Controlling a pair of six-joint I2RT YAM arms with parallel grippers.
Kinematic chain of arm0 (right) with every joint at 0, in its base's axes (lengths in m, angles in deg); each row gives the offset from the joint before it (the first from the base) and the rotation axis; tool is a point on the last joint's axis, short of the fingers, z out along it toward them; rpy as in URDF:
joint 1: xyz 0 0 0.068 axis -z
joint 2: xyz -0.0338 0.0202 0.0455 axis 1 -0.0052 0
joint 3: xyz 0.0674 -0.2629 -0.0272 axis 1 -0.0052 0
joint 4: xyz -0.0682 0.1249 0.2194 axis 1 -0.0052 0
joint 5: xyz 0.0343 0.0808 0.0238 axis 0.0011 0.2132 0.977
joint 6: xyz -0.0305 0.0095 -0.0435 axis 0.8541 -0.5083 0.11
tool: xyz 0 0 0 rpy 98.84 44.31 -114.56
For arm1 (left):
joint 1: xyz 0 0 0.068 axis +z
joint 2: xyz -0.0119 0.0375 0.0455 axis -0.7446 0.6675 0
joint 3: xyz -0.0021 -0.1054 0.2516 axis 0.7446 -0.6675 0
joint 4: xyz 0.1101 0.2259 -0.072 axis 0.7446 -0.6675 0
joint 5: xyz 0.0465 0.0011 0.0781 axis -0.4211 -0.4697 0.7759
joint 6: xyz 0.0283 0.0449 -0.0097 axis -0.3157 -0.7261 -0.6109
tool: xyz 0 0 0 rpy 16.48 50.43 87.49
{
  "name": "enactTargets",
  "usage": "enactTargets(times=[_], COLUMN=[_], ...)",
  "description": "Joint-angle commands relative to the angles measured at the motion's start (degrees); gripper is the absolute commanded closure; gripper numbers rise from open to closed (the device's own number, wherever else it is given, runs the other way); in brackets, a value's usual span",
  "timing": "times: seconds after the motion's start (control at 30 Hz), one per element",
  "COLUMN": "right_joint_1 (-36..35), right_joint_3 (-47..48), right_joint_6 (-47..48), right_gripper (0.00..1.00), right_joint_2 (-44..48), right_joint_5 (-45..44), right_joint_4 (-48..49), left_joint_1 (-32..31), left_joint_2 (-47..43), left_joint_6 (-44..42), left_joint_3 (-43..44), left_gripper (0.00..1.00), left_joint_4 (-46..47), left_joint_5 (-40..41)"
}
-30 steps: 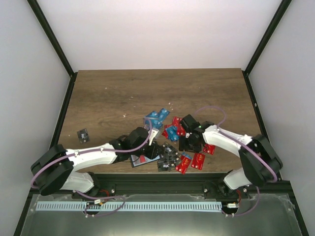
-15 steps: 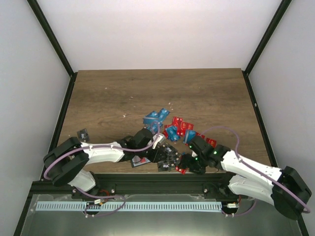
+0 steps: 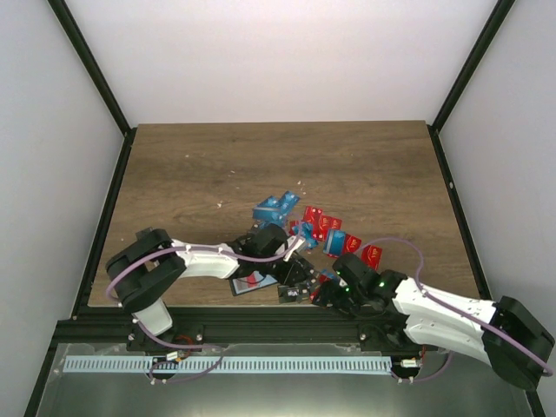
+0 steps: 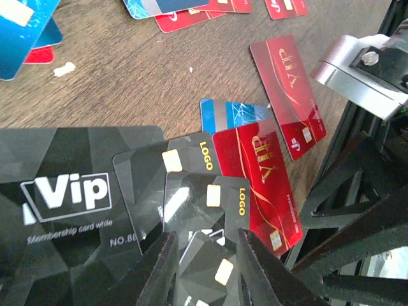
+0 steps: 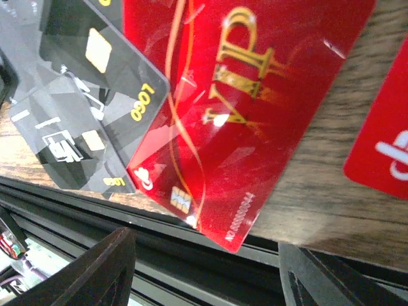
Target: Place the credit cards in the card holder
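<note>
My right gripper takes hold of the red VIP card (image 5: 223,127) by its overhanging edge (image 5: 220,229) next, so its far end stays free for my left gripper to take.
Credit cards lie scattered at the table's near middle: blue ones (image 3: 276,207), red ones (image 3: 320,222) and black ones (image 3: 294,280). My left gripper (image 3: 295,257) hovers low over overlapping black cards (image 4: 207,201). Its jaws stand a little apart, with a black chip card (image 4: 210,271) lying under the gap and nothing gripped. My right gripper (image 3: 323,297) is at the table's near edge and partly open. The corner of a red VIP card (image 5: 223,127) juts over that edge between its fingers (image 5: 95,274), untouched. I cannot pick out the card holder for sure.
A pale, dark-edged flat thing with a red patch (image 3: 248,282) lies under the left forearm. A large black Vip card (image 4: 64,197) sits left of the left fingers. The black frame rail (image 3: 261,321) runs just below the table's near edge. Bare wood (image 3: 278,156) stretches behind the cards.
The right arm has dropped from the red cards to the near edge, its jaws wider. The left arm has reached further right over the black cards.
</note>
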Motion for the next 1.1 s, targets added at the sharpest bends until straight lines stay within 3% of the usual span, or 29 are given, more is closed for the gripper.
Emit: enactTargets(times=[0.0, 0.27, 0.4, 0.73, 1.07], right_joint_1=[-0.52, -0.52, -0.52, -0.47, -0.47], right_joint_3=[-2.1, -6.22, -7.98, -7.2, -3.65], right_joint_6=[-3.62, -6.8, -8.05, -9.12, -9.14], right_gripper=[0.37, 0.44, 0.53, 0.8, 0.99], right_joint_2=[-0.14, 0.79, 1.71, 8.01, 11.37], right_joint_5=[-1.26, -3.81, -4.61, -7.43, -10.12], right_joint_4=[5.14, 11.32, 13.43, 6.31, -0.64], left_joint_1=[-0.99, -3.7, -4.88, -5.34, -5.02], left_joint_2=[3.91, 8.83, 9.53, 9.76, 7.82], left_joint_6=[-1.49, -2.06, -1.5, -0.48, 0.03], left_joint_3=[2.73, 4.13, 3.86, 4.11, 4.83], left_gripper=[0.72, 0.72, 0.72, 0.72, 0.72], left_joint_4=[-1.51, -2.85, -2.23, -1.57, -1.75], left_joint_5=[-0.43, -1.03, -1.66, -0.5, 0.29])
